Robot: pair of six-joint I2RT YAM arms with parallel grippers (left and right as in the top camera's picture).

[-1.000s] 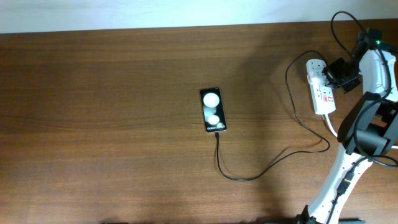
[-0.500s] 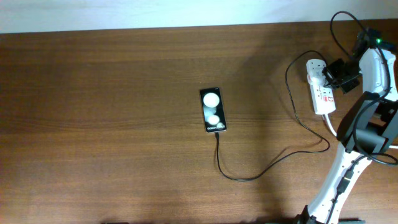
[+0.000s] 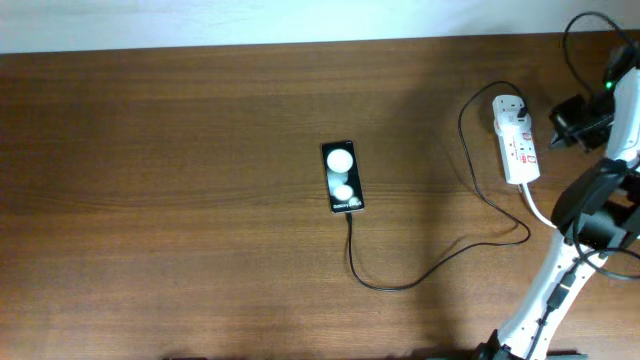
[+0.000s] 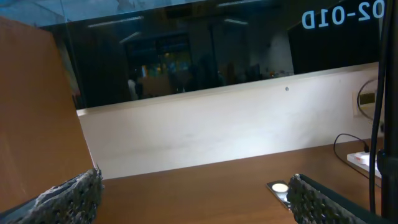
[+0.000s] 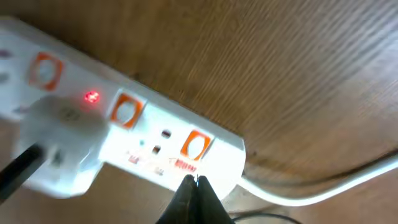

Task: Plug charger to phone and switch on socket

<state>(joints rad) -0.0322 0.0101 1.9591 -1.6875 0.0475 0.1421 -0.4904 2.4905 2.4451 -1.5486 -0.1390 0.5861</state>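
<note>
The socket strip would stay put if my right gripper, shut over its cord end, lifted now.
The phone [image 3: 343,176] lies flat mid-table, two white spots on its glossy face. The charger cable [image 3: 400,287] runs from its near end in a loop rightward up to a plug [image 3: 519,106] in the socket strip's far outlet. The white socket strip [image 3: 517,140] lies at the right. In the right wrist view the strip [image 5: 155,134] shows orange switches and a lit red lamp [image 5: 92,97]. My right gripper [image 5: 196,182] is shut and empty, its tips over the strip's cord end; overhead it [image 3: 562,128] sits just right of the strip. My left gripper [image 4: 194,179] is open, raised, far from the phone [image 4: 279,188].
The strip's thick white cord [image 3: 535,210] runs under my right arm toward the right edge. A pale wall [image 4: 217,130] and dark window back the table in the left wrist view. A brown panel [image 4: 31,118] stands at the left.
My right gripper has pulled back to the right, from over the socket strip's far end to beside it. Phone, cable and strip have not moved.
</note>
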